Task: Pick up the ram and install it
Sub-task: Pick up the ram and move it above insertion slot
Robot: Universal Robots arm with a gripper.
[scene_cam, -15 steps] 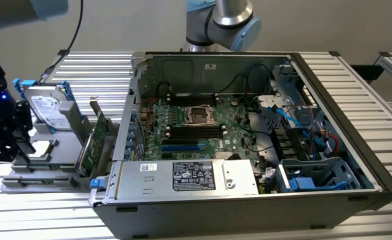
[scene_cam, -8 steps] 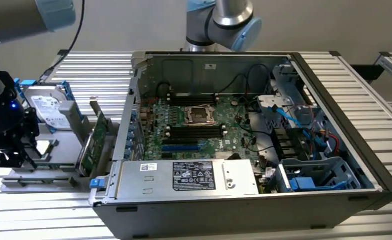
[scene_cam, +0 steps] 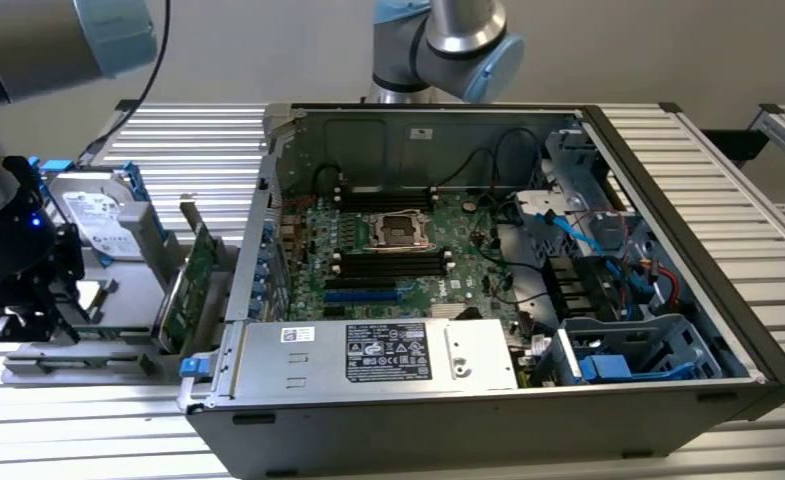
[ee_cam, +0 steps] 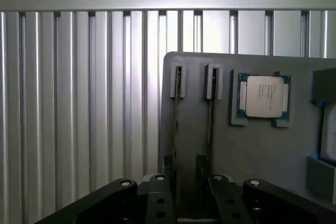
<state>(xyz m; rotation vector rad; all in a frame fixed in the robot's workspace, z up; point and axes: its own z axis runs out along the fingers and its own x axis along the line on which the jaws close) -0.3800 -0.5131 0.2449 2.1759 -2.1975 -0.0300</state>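
Note:
The gripper will next take the ram between its fingers by the ram's bare middle part between the slotted clips, because the clips wrap the ram's ends.
Two ram sticks stand on edge in slotted clips on a grey holder plate (ee_cam: 252, 145). One ram (ee_cam: 176, 114) runs down into the gap between my gripper's fingers. The other ram (ee_cam: 211, 114) passes just outside one finger (ee_cam: 202, 163). My gripper (ee_cam: 185, 170) is open, above the sticks and gripping nothing. In the exterior view the gripper (scene_cam: 25, 315) hangs over the holder plate (scene_cam: 79, 362) at the far left, outside the open computer case (scene_cam: 499, 400). The motherboard (scene_cam: 379, 250) inside shows black memory slots (scene_cam: 392, 264).
A processor chip (ee_cam: 262, 96) lies in a recess on the holder plate beside the sticks. A hard drive (scene_cam: 99, 215) and an upright green expansion card (scene_cam: 195, 280) stand between the gripper and the case. Ribbed aluminium table (ee_cam: 79, 103) surrounds the plate.

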